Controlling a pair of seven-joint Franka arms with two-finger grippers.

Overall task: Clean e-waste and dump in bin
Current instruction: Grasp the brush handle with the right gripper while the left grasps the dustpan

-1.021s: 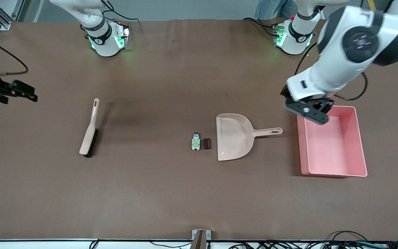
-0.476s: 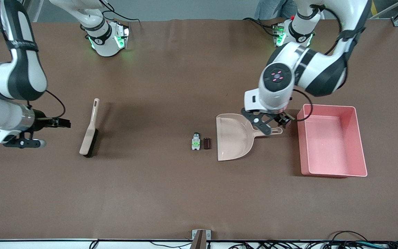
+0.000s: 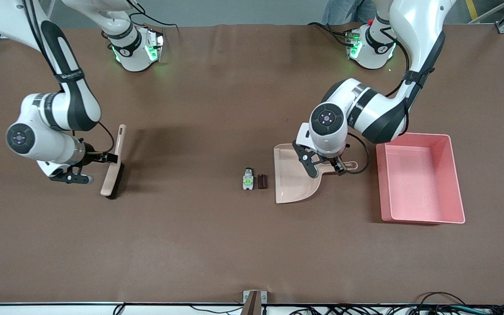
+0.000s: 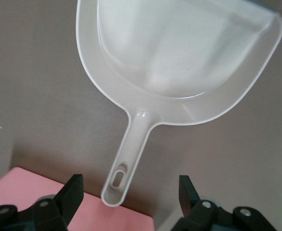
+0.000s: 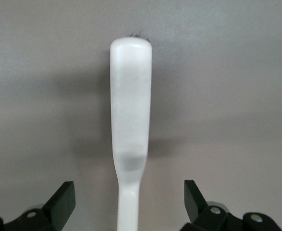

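The right gripper isn't ready to close, as its fingers are above the brush handle's narrow neck (image 5: 128, 197) and would miss it now. The right gripper needs to lower first, then close on the neck.
The e-waste lies mid-table: a white-grey piece with a green patch (image 3: 247, 179) and a dark brown block (image 3: 262, 181) beside it, just off the mouth of the beige dustpan (image 3: 295, 173). The pink bin (image 3: 455, 175) stands beside the dustpan's handle toward the left arm's end. My left gripper (image 3: 325, 168) is open over the dustpan's handle (image 4: 131, 144); its fingers (image 4: 71, 195) straddle the handle's tip without touching it. My right gripper (image 3: 96, 167) is open over the beige brush (image 3: 113, 173), whose handle (image 5: 130, 120) lies between the spread fingers.
The brown table top (image 3: 190, 245) carries only these things. A corner of the pink bin shows in the left wrist view (image 4: 20, 187). The arm bases (image 3: 136, 48) stand along the table's edge farthest from the front camera.
Both arms have swung in and come down. The left gripper went from over the bin to over the dustpan's handle. The right gripper went from the table's end to over the brush.
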